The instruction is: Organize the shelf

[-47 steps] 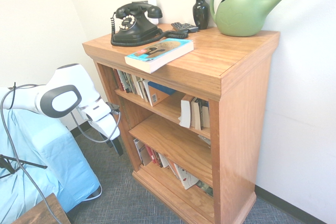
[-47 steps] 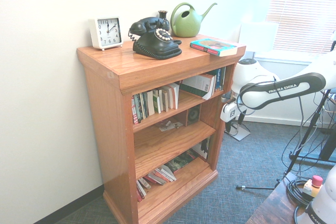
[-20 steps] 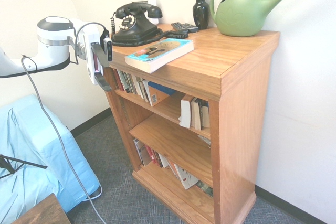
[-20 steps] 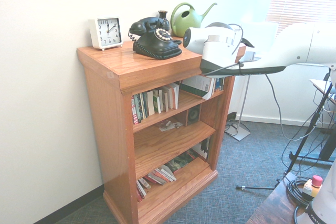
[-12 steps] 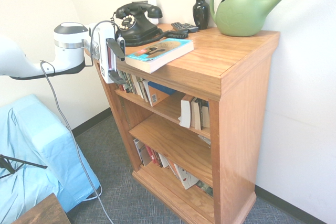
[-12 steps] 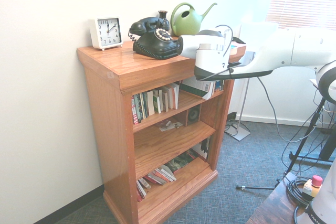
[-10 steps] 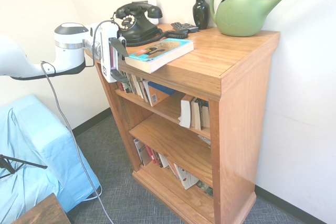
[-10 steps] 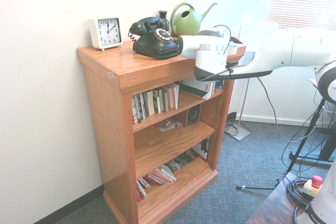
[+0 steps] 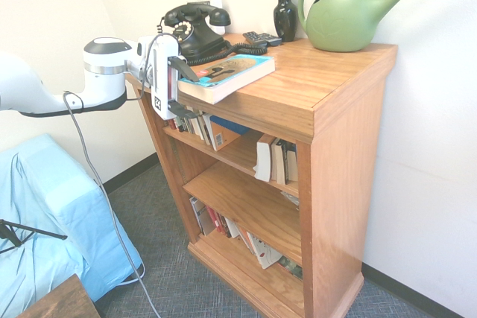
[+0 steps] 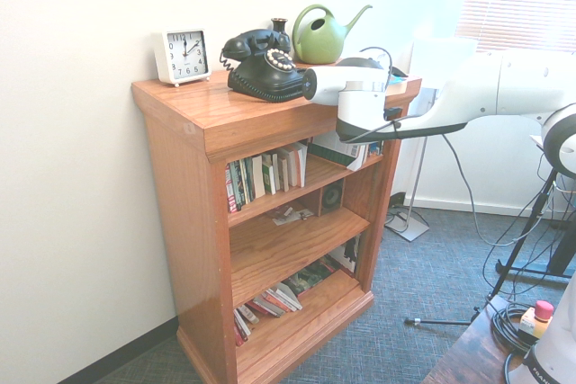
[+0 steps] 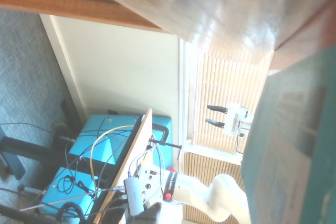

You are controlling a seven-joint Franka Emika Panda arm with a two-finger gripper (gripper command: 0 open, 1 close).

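Note:
Next, my gripper grabs the turquoise paperback book by its overhanging end [image 9: 197, 90], since the rest lies flat against the wooden top [image 9: 302, 83].
The shelf [image 9: 298, 102] is an orange-brown wooden bookcase with a thick top, also seen in the second exterior view [image 10: 243, 119]. A teal-covered book [image 9: 227, 76] lies flat on its top, with its near end overhanging the front corner. My gripper [image 9: 194, 96] is open and turned sideways at that corner. One finger stands above the book's end and one below the top's edge. In the wrist view the teal book cover [image 11: 294, 145] fills the right side under blurred wood. The arm partly hides the gripper in the second exterior view.
On the top stand a black rotary phone [image 9: 192, 31], a black vase [image 9: 285, 13], a green watering can [image 9: 346, 13], a remote [image 9: 262, 38] and a white clock [image 10: 181, 55]. Books [image 9: 197, 121] stand on the upper and bottom tiers, and the middle one is nearly empty. A blue-draped object [image 9: 52, 221] stands beside the arm.
The arm has risen from low beside the shelf and moved right, up to the book's overhanging end. The gripper stayed open. The book has not moved.

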